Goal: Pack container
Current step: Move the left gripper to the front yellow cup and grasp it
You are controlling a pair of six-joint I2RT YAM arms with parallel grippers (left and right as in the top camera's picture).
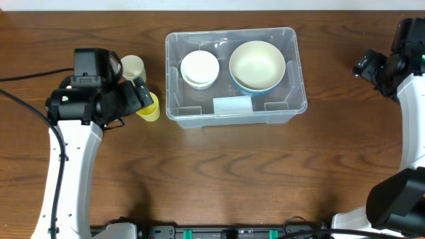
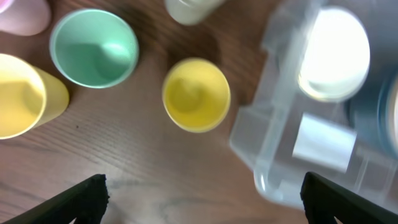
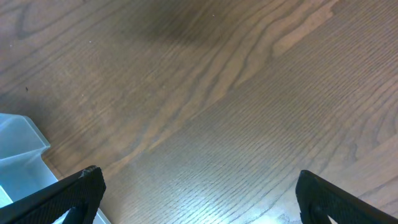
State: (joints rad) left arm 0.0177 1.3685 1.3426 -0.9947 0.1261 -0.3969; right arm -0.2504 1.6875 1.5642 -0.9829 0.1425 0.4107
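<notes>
My left gripper should next pinch the yellow cup by its near rim [image 1: 147, 113] and leave its base free. The cup then can go into the container [image 1: 199, 118].
The clear plastic container [image 1: 199, 118] stands at the table's middle back. It holds a white bowl [image 1: 199, 68] and a large cream bowl with a blue outside [image 1: 257, 66]. My left gripper [image 1: 141, 98] is open and empty, above a yellow cup [image 1: 150, 110] just left of the container. In the left wrist view the yellow cup [image 2: 196, 94] stands upright ahead of the open jaws [image 2: 202, 199], with the container's corner [image 2: 273, 143] at the right. My right gripper [image 1: 366, 64] is open and empty, well right of the container; its wrist view shows the jaws [image 3: 199, 193] over bare wood.
A cream cup [image 1: 133, 66] stands behind the left gripper. The left wrist view also shows a green cup [image 2: 93, 48], a second yellow cup [image 2: 25, 93] and a pink cup [image 2: 22, 14] to the left. The container's corner [image 3: 22, 155] shows in the right wrist view.
</notes>
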